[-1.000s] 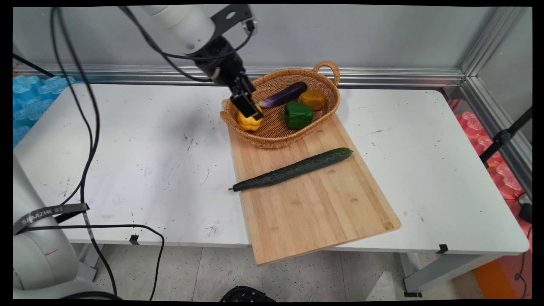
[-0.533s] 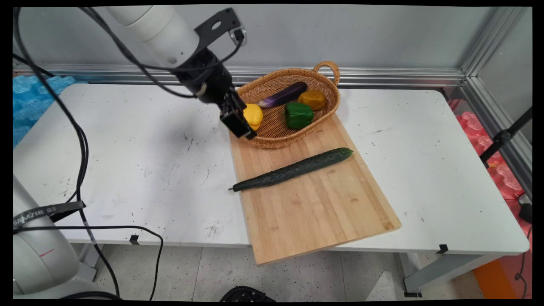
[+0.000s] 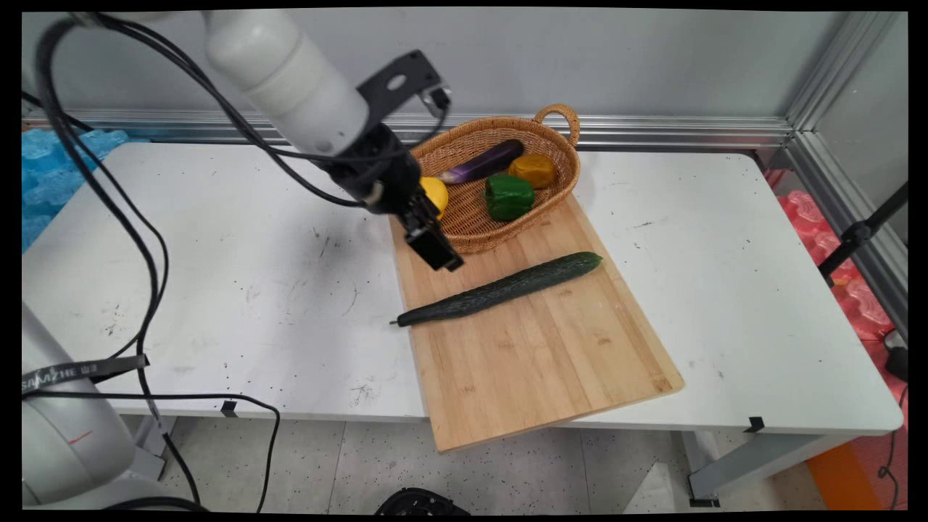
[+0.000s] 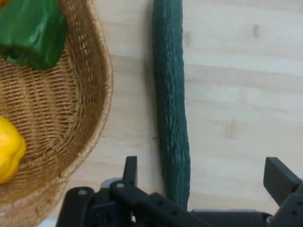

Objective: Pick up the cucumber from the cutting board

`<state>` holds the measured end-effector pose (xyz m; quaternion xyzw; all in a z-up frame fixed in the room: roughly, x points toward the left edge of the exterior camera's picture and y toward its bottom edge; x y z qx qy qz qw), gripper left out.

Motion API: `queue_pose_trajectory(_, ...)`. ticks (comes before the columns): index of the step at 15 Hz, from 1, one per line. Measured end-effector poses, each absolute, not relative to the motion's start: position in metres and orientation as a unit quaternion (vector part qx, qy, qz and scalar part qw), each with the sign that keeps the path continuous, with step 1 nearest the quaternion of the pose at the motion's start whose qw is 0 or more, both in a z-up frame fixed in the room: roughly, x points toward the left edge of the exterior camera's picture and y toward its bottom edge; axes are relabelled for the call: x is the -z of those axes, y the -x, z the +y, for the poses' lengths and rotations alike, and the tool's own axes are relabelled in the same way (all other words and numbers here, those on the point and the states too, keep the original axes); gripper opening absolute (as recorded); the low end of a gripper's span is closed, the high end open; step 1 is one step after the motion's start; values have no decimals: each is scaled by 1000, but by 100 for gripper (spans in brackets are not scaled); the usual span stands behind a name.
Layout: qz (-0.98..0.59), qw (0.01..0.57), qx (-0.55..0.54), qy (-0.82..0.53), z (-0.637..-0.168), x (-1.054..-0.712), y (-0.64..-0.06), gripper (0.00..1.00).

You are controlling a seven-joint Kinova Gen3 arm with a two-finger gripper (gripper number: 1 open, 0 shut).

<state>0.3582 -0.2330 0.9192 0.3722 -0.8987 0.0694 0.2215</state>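
Next, my gripper grabs the cucumber by its middle (image 3: 510, 288) to put the long dark green cucumber into the wicker basket (image 3: 464, 232).
My gripper (image 3: 440, 258) hangs open and empty above the wooden cutting board (image 3: 536, 348), just in front of the wicker basket (image 3: 464, 232). A long dark green cucumber (image 3: 500, 288) lies diagonally on the board below and right of the gripper. In the hand view the cucumber (image 4: 171, 104) runs up between the two spread fingers (image 4: 279, 177), with its near end closer to the left finger. The basket (image 4: 90, 118) sits to the left there, holding a yellow pepper (image 4: 8, 149) and a green pepper (image 4: 31, 30).
In the basket also lie a purple eggplant (image 3: 482, 162), a yellow pepper (image 3: 435, 194), a green pepper (image 3: 507, 196) and an orange-brown vegetable (image 3: 533, 169). Black cables (image 3: 145, 239) hang over the table's left side. The board overhangs the table's front edge.
The gripper left the basket, where it was over the yellow pepper, and moved forward and down to the board near the cucumber. The vegetables have not moved.
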Motion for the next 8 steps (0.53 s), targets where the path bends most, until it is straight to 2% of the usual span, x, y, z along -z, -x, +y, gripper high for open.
queue_pose_trajectory(8, -885, 203, -83, -412, -263, -868, -301, 100)
